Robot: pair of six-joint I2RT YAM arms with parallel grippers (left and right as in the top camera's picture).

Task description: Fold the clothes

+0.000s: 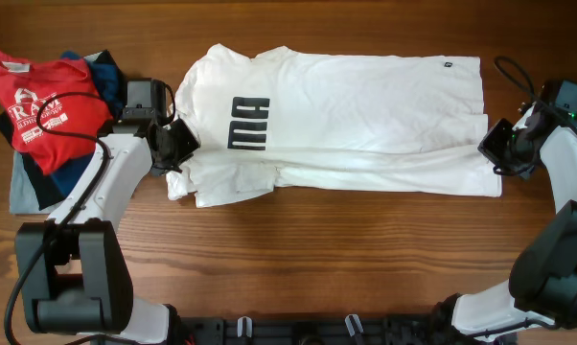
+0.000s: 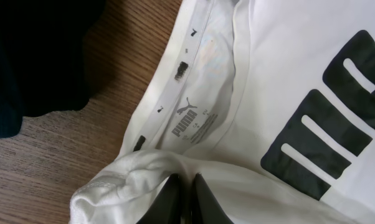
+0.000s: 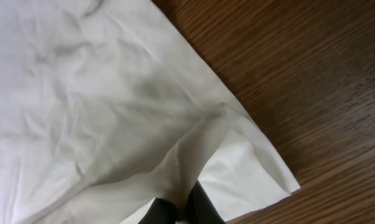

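The pinched fold in my left gripper's fingers lies across the collar, so I should open it now, and the white T-shirt would stay folded.
A white T-shirt (image 1: 346, 105) with black lettering lies lengthwise across the table, neck to the left, hem to the right, its near long edge partly folded over. My left gripper (image 1: 178, 144) is shut on shirt fabric by the collar; the left wrist view shows the collar label (image 2: 194, 121) and its fingertips (image 2: 186, 180) pinching white cloth. My right gripper (image 1: 499, 149) is shut on the hem corner; the right wrist view shows its fingers (image 3: 181, 208) pinching a raised fold of the white T-shirt (image 3: 81, 93).
A pile of clothes with a red shirt (image 1: 44, 105) on top sits at the far left, over dark blue and grey garments. Bare wood tabletop (image 1: 365, 249) runs along the front. The dark garment edge (image 2: 32, 56) shows in the left wrist view.
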